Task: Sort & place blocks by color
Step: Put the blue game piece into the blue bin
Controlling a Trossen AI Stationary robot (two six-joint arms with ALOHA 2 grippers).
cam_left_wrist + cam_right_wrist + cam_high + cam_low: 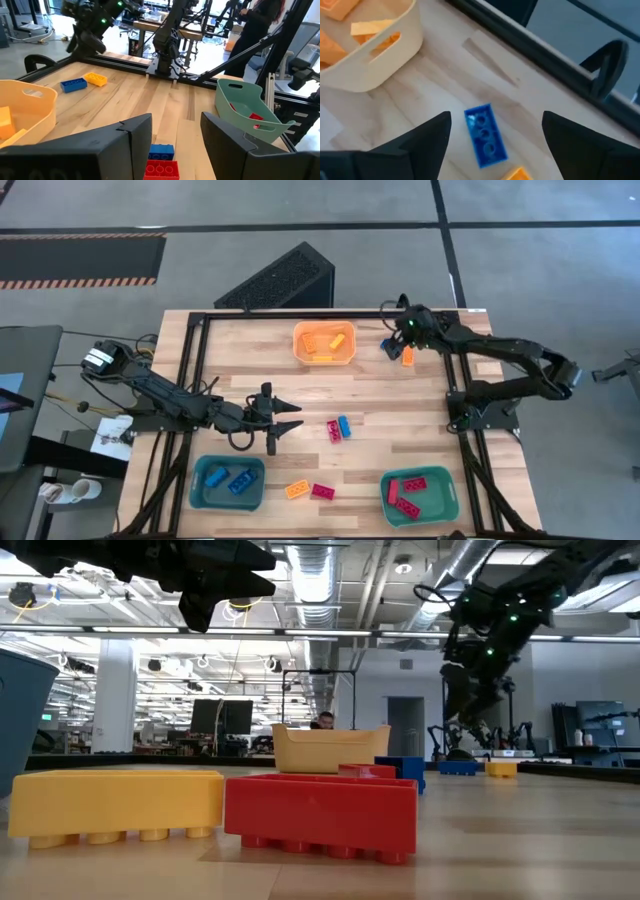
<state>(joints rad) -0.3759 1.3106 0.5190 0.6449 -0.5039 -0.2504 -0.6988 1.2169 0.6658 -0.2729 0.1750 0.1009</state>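
Note:
I next need to pick up the blue block by its long sides with my right gripper, for the teal bin with the blue blocks.
My right gripper [496, 117] hovers open at the far right of the table. A blue block [486, 134] lies flat on the wood below and between its fingers, untouched, with an orange block [517, 174] beside it. In the high view, both blocks [388, 348] are next to the orange bin [323, 343]. My left gripper [285, 420] stands open and empty above the middle of the table. Its fingers point toward a red and blue pair of blocks [161, 159]. An orange block [297, 489] and a red block [322, 491] lie near the front edge.
The orange bin [365, 45] holds orange blocks. A teal bin [228, 483] at the near left holds blue blocks, and a teal bin [420, 495] at the near right holds red ones. A black frame rail [300, 314] runs along the table's far edge.

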